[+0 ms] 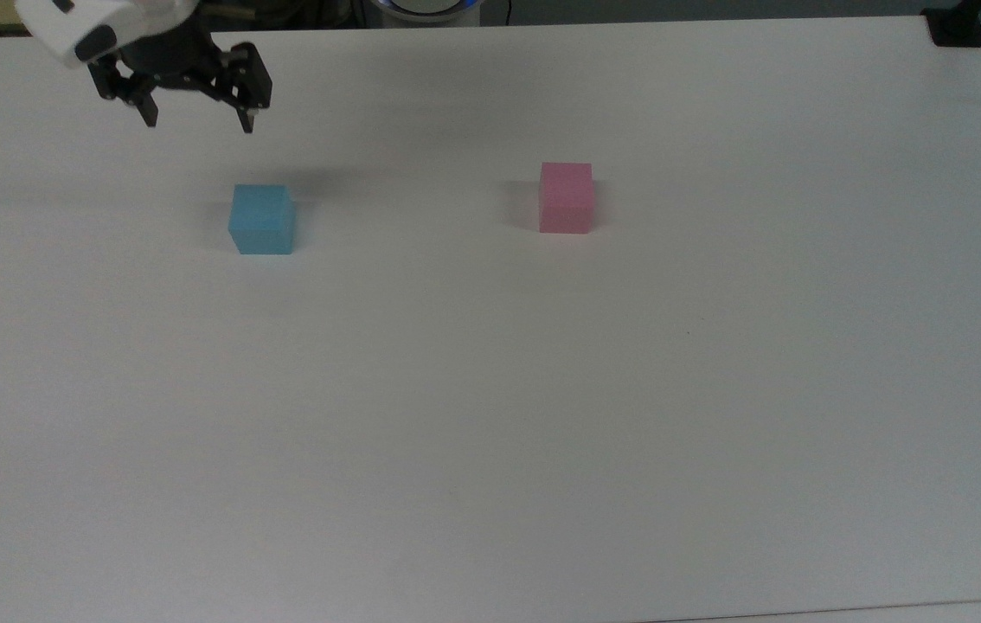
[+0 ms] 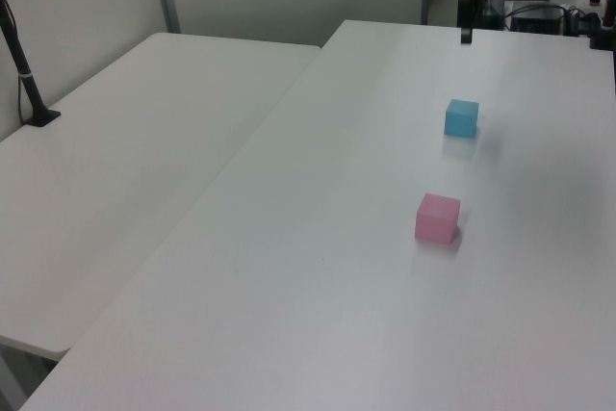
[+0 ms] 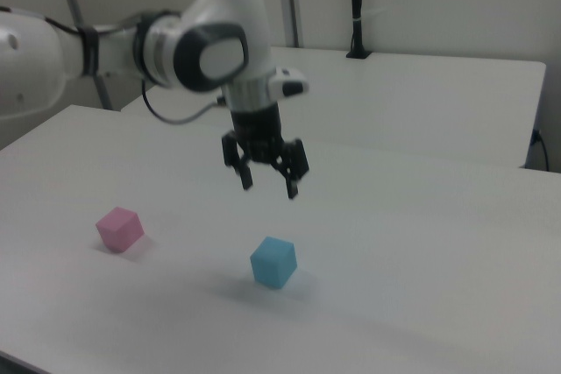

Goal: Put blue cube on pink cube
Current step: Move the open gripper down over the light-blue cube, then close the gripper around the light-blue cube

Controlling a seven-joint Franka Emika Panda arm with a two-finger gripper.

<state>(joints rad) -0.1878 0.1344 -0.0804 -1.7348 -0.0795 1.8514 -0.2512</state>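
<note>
My gripper takes hold of the blue cube by its opposite sides next. That leaves the blue cube's bottom free to rest on the pink cube.
The blue cube sits on the white table toward the top view's left; it also shows as the blue cube and the blue cube. The pink cube rests apart from it toward the top view's right, also the pink cube and the pink cube. My gripper hangs open in the air above the table, up and slightly left of the blue cube in the top view. In the right view the gripper hovers above the blue cube with nothing between its fingers.
The white table stretches wide around both cubes. A second white table adjoins it on the left view's left, with a black clamp post. A black mount sits at the top view's far right corner.
</note>
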